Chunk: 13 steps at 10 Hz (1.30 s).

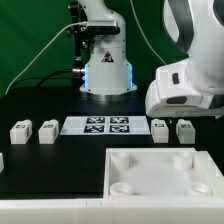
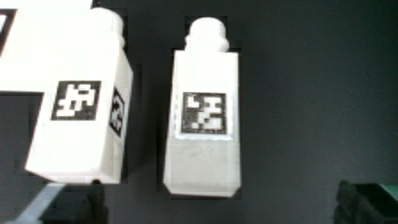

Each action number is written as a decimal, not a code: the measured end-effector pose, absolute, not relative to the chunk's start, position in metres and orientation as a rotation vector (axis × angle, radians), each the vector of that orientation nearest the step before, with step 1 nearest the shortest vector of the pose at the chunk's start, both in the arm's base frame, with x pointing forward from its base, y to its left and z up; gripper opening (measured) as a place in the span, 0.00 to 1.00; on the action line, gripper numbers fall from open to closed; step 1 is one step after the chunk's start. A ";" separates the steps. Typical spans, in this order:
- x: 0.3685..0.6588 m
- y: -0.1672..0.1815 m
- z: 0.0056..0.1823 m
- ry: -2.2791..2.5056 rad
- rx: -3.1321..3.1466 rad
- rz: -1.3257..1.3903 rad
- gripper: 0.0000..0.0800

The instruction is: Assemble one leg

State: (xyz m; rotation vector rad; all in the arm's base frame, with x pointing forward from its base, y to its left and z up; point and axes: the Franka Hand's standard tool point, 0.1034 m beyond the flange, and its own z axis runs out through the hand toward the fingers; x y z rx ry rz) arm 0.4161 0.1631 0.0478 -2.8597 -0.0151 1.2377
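Note:
The gripper will next grab the centred leg across its wide tagged body, so the leg's narrow round end stays free to go into the socket.
In the wrist view two white legs lie side by side on the black table, each with a black-and-white tag on its face. One leg [image 2: 210, 110] is centred in line with my gripper [image 2: 214, 206]; the other leg [image 2: 86, 100] lies beside it. The dark fingertips [image 2: 61, 206] stand wide apart, open and empty, with the centred leg's end near the gap between them. In the exterior view the white arm hand [image 1: 184, 88] hovers above the two legs [image 1: 160, 127] [image 1: 184, 129] at the right. Two further legs [image 1: 20, 130] [image 1: 47, 131] lie at the left.
The marker board [image 1: 97, 126] lies in the middle between the leg pairs. A large white tray-like piece [image 1: 195, 160] with round corner sockets lies at the front right. The robot base [image 1: 106, 65] stands at the back. A small white part [image 1: 2, 160] shows at the left edge.

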 end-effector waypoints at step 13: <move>0.383 0.176 0.009 -0.029 -2.779 1.476 0.81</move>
